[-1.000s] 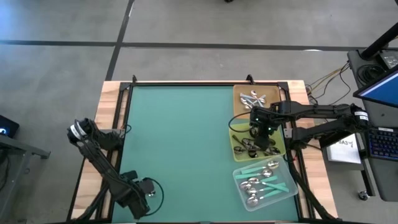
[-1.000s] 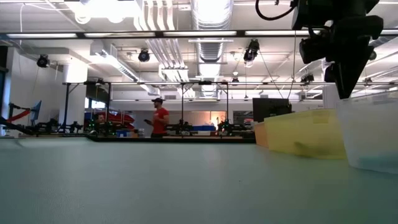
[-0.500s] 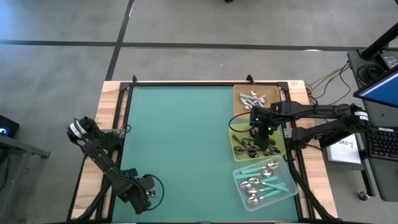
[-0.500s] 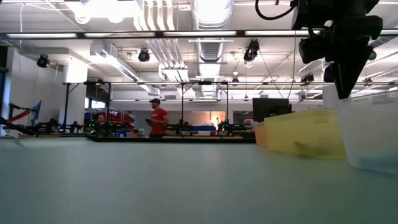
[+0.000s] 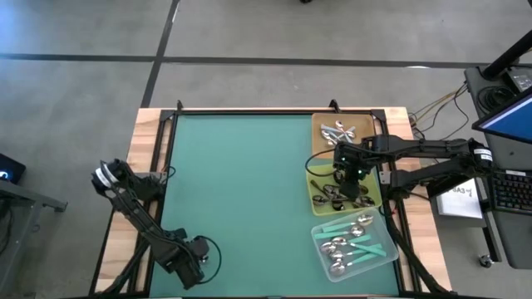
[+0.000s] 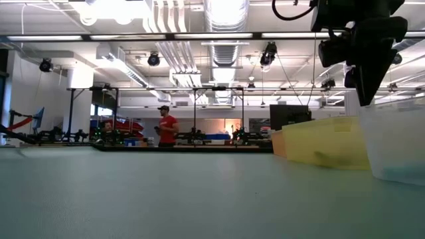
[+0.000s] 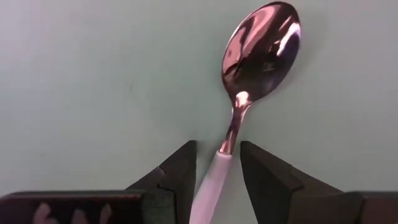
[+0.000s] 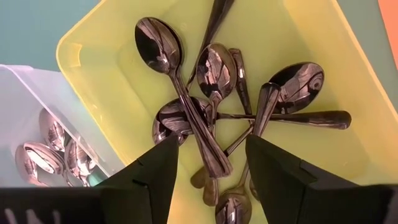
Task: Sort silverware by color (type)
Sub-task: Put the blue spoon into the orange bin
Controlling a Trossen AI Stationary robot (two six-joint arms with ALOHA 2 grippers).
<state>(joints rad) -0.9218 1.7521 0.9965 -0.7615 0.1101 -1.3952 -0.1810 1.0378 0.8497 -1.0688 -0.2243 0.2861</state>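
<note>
The end of the spoon's handle needs to stay free for my right gripper to take. My left gripper should next grab the spoon by its pale handle [image 7: 221, 165], beside the spoon's neck.
A spoon [image 7: 261, 50] with a silver bowl and a pale blue handle [image 7: 214, 186] lies flat on the green mat near the table's near left corner. My left gripper [image 7: 217, 149] [image 5: 196, 259] points down over it, open, one finger on either side of the handle just behind the bowl's neck, with small gaps showing. My right gripper [image 8: 211, 177] [image 5: 349, 170] hangs open above the yellow tray [image 5: 319, 199], nothing between its fingers. Several dark spoons [image 8: 205, 106] lie crossed in a heap on that tray's floor.
Three trays stand in a row along the table's right edge: an orange one [image 5: 317, 124] at the far end with silver spoons, the yellow one, and a clear one [image 5: 384, 259] nearest with mint-handled spoons [image 5: 353, 241]. The green mat [image 5: 241, 183] between the arms is open.
My left gripper has sunk toward the spoon on the mat, still pointing down and just as wide open. My right gripper has kept still over the yellow tray.
</note>
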